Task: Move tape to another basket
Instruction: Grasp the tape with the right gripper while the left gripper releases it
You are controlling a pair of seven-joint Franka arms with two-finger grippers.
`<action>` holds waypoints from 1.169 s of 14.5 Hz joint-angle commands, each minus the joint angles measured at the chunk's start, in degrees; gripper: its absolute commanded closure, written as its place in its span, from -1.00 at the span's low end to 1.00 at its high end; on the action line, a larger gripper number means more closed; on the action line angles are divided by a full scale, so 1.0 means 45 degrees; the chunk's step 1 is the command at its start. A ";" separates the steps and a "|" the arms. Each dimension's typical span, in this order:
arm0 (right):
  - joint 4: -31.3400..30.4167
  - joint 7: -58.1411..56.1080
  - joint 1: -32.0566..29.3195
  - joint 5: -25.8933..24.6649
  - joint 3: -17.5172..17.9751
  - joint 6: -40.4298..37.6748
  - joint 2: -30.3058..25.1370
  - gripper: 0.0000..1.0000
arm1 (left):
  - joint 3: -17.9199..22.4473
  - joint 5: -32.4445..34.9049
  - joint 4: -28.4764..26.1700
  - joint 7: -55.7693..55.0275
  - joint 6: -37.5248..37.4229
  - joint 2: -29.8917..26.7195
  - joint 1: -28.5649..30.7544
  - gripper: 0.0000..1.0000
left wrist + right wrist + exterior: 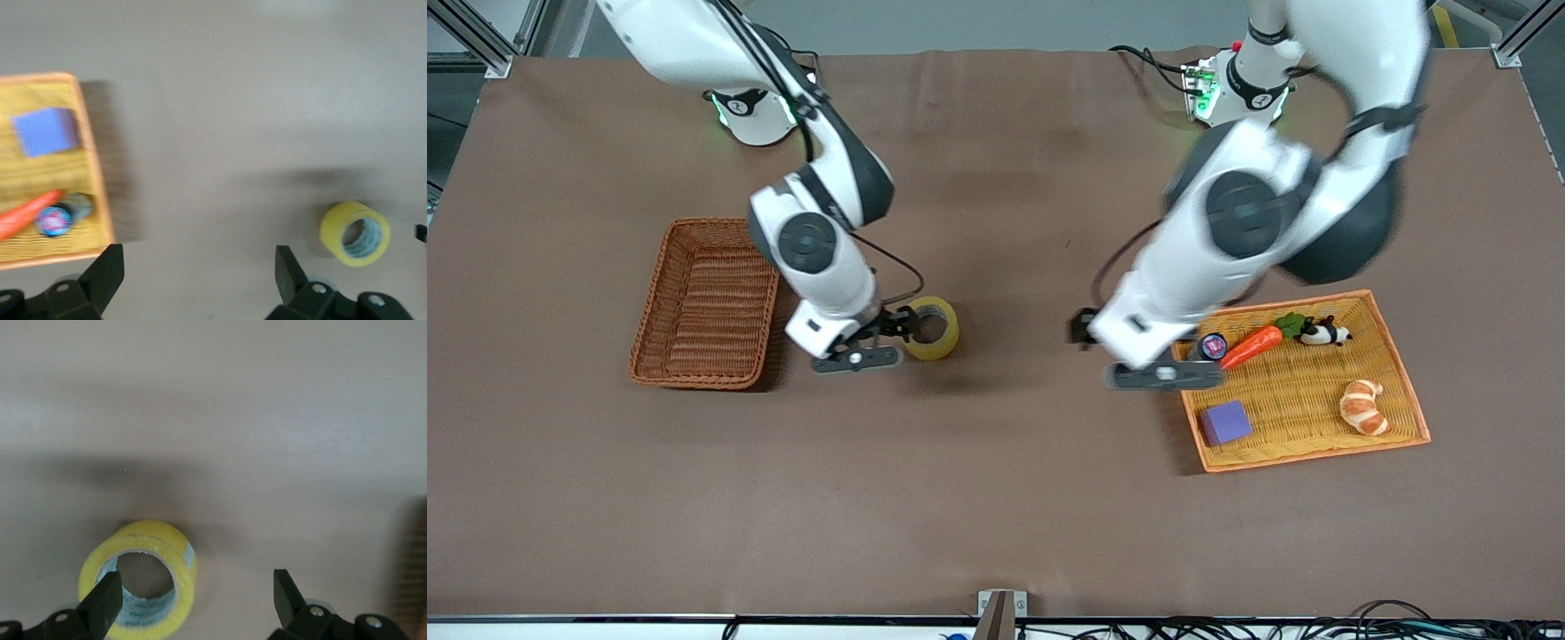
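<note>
The hole of the tape roll is open, so my right gripper will next grab the tape roll's ring side [184, 581] between its hole and outer edge.
The yellowish tape roll [931, 328] lies flat on the brown table, between the basket and the yellow tray and closer to the basket. The reddish-brown wicker basket [649, 311] lies toward the right arm's end and is empty. My right gripper [896, 324] is open and low beside the tape. In the right wrist view the tape [155, 540] lies by one finger, off the middle of the open right gripper [198, 593]. My left gripper [1085, 331] is open and empty over the table beside the tray; the left wrist view shows the left gripper [200, 267] and the tape [355, 233] farther off.
A flat yellow woven tray [1316, 449] with an orange rim lies toward the left arm's end. It holds a purple block [1224, 421], a croissant [1363, 406], a carrot [1252, 347], a panda toy [1325, 333] and a small round can [1213, 346].
</note>
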 commanded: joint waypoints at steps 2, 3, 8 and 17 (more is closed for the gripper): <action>-0.0189 0.0551 0.0340 -0.0543 -0.0024 0.0214 0.0478 -1.00 | -0.0108 -0.0043 -0.1970 0.1891 0.0044 -0.2331 0.2098 -1.00; -0.0558 0.0551 0.0340 -0.0736 -0.0024 0.0698 0.0479 -1.00 | -0.0108 -0.0043 -0.2185 0.2476 0.0044 -0.2760 0.2626 -1.00; -0.2047 0.0648 0.0301 -0.0895 -0.0024 0.3183 0.0595 -1.00 | -0.0108 -0.0062 -0.2654 0.3615 0.0044 -0.3640 0.4250 -1.00; -0.2066 0.0844 0.0672 -0.1207 -0.0024 0.3319 0.1103 -0.54 | 0.2581 -0.1136 -0.7145 0.6777 0.0044 -0.7235 0.3279 -0.90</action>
